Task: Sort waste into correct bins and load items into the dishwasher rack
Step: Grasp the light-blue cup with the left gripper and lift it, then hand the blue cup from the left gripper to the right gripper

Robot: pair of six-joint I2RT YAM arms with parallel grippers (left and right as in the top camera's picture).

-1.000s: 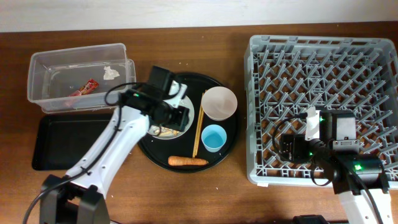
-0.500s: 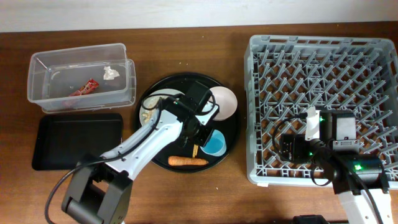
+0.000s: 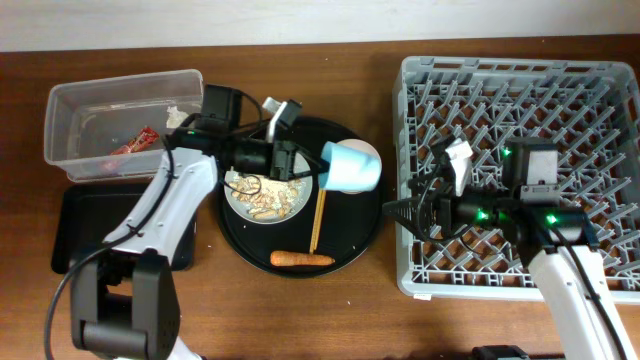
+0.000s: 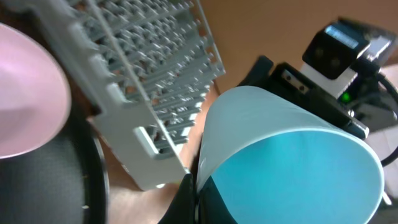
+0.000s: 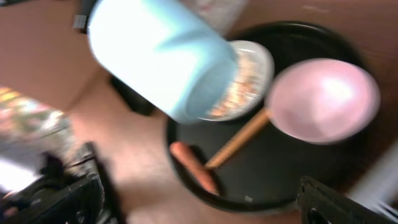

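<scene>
The cup hangs above the pink bowl and tray and would drop there, so my left gripper should hold it and move about 5 cm to the right and about 3 cm back toward my base, to my open right gripper, before letting go.
My left gripper [image 3: 315,168] is shut on the rim of the small light-blue cup [image 3: 348,168], which hangs tilted on its side above the round black tray [image 3: 368,232]. The left wrist view shows one finger inside the cup [image 4: 286,155] and one outside. The white bowl [image 3: 368,153], pinkish outside [image 5: 323,99], sits just behind the cup. A plate [image 3: 262,197] holds beige food scraps. Beside it lie the chopsticks [image 3: 318,218] and the carrot [image 3: 301,259]. My right gripper [image 3: 392,212] is open and holds nothing, at the left edge of the dishwasher rack [image 3: 560,110], pointing at the tray.
The clear tub [image 3: 100,95] at the back left holds a red wrapper [image 3: 135,143] and a white scrap [image 3: 178,115]. The flat black tray [image 3: 85,235] lies in front of it, partly under my left arm.
My left gripper closed on the light-blue cup and raised it off the round tray, tipping it sideways. My right arm swung left to the rack's left edge.
</scene>
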